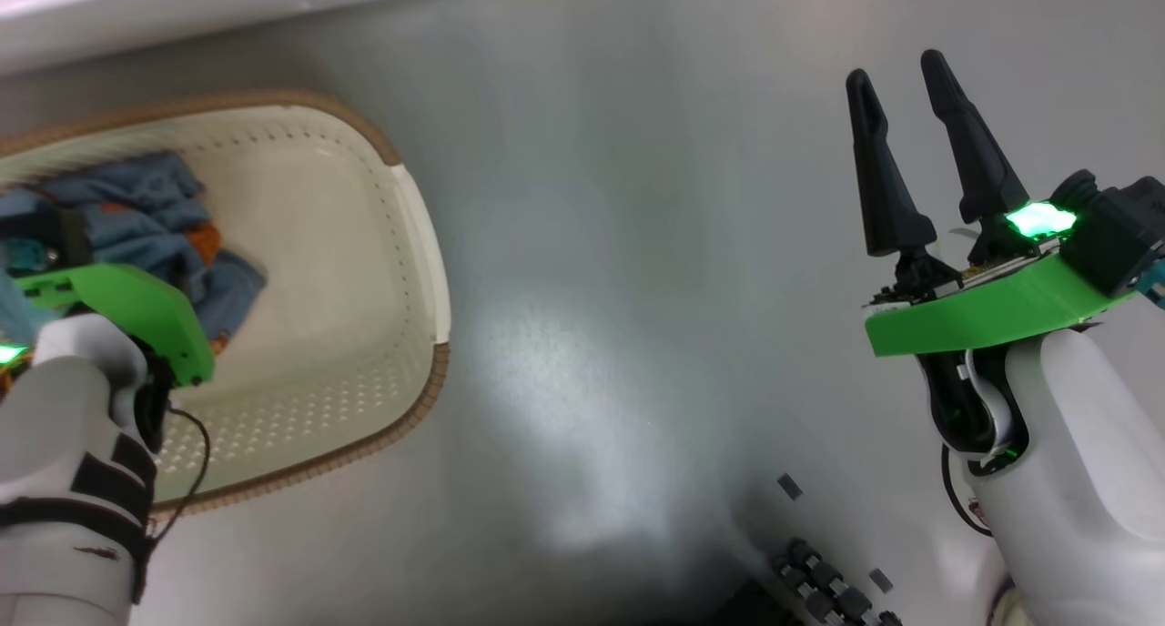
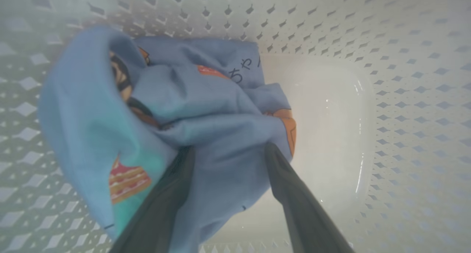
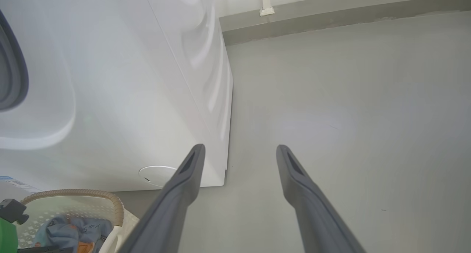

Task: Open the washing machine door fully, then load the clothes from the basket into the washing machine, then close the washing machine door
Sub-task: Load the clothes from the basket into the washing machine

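My left gripper pinches the light blue garment by its raised fold (image 2: 227, 149) next, since the rest of the cloth (image 2: 190, 92) lies slack in the basket.
The cream basket (image 1: 414, 244) with its brown rim stands on the floor at the left. In it lies the light blue garment (image 2: 206, 109) with orange prints. My left gripper (image 2: 228, 150) is down inside the basket, open, both fingertips pressed into the blue cloth with a fold between them. The cream garment is hidden. My right gripper (image 1: 895, 66) hangs open over bare floor at the right, holding nothing. The right wrist view shows the washing machine (image 3: 121, 98), a strip of its grey gasket (image 3: 14, 76) and its round filter cap (image 3: 158, 174). The door is out of view.
Grey floor (image 1: 637, 289) stretches between the basket and my right arm. The machine's white lower edge (image 1: 136, 7) runs along the top left of the head view. A skirting board (image 3: 331, 14) runs behind the machine. Part of my base (image 1: 819, 580) shows at the bottom.
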Controlling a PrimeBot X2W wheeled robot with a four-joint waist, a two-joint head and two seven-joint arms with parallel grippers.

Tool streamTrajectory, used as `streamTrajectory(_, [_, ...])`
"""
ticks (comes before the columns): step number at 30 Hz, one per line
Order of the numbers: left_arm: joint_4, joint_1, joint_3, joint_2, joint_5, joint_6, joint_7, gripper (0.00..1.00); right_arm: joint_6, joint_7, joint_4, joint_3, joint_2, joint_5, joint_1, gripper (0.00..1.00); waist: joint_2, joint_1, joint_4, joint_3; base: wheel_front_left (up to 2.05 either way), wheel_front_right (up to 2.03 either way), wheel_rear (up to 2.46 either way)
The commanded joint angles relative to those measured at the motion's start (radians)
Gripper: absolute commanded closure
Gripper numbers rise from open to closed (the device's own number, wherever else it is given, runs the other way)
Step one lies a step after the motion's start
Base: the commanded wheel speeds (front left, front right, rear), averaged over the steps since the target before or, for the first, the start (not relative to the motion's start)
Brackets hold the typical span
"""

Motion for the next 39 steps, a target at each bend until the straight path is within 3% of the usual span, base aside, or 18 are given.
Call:
streamTrajectory(1, [-0.003, 0.009, 0.014, 0.045, 0.007, 0.010, 0.003, 0.00, 0.005, -0.008, -0.025, 0.017, -0.001, -0.014, 0.014, 0.00, 0.0000, -0.0001, -0.020, 0.032, 0.00, 0.00, 0.00])
streamTrajectory(7, [-0.002, -0.015, 0.003, 0.056, 0.008, 0.033, 0.055, 0.00, 0.005, -0.008, -0.027, 0.019, 0.000, -0.020, 0.006, 0.00, 0.0000, -0.0001, -0.034, 0.066, 0.00, 0.00, 0.00])
streamTrajectory(11, [-0.001, -0.033, -0.003, 0.062, 0.010, 0.049, 0.032, 0.00, 0.005, -0.008, -0.031, 0.017, -0.001, -0.022, 0.005, 0.00, 0.0000, -0.0001, -0.039, 0.077, 0.00, 0.00, 0.00])
streamTrajectory(12, [-0.001, -0.038, -0.003, 0.062, 0.010, 0.053, 0.019, 0.08, 0.005, -0.008, -0.032, 0.017, -0.001, -0.023, 0.006, 0.00, 0.0000, -0.0001, -0.040, 0.078, 0.00, 0.00, 0.00])
streamTrajectory(13, [-0.001, -0.042, -0.006, 0.062, 0.011, 0.057, 0.011, 0.56, 0.005, -0.008, -0.032, 0.017, -0.001, -0.023, 0.006, 0.00, 0.0000, -0.0001, -0.041, 0.079, 0.00, 0.00, 0.00])
streamTrajectory(15, [-0.001, -0.046, -0.007, 0.063, 0.009, 0.060, 0.003, 1.00, 0.005, -0.008, -0.032, 0.016, 0.000, -0.025, 0.006, 0.00, 0.0000, -0.0001, -0.042, 0.080, 0.00, 0.00, 0.00])
streamTrajectory(24, [-0.001, -0.044, -0.014, 0.063, -0.004, 0.039, -0.015, 1.00, 0.005, -0.008, -0.025, 0.018, 0.004, -0.030, 0.006, 0.00, 0.0000, -0.0001, -0.032, 0.060, 0.00, 0.00, 0.00])
streamTrajectory(39, [0.000, 0.067, -0.007, 0.014, -0.056, -0.058, -0.119, 1.00, 0.005, -0.008, 0.007, 0.045, -0.002, -0.018, 0.009, 0.00, 0.0000, -0.0001, 0.024, -0.115, 0.00, 0.00, 0.00])
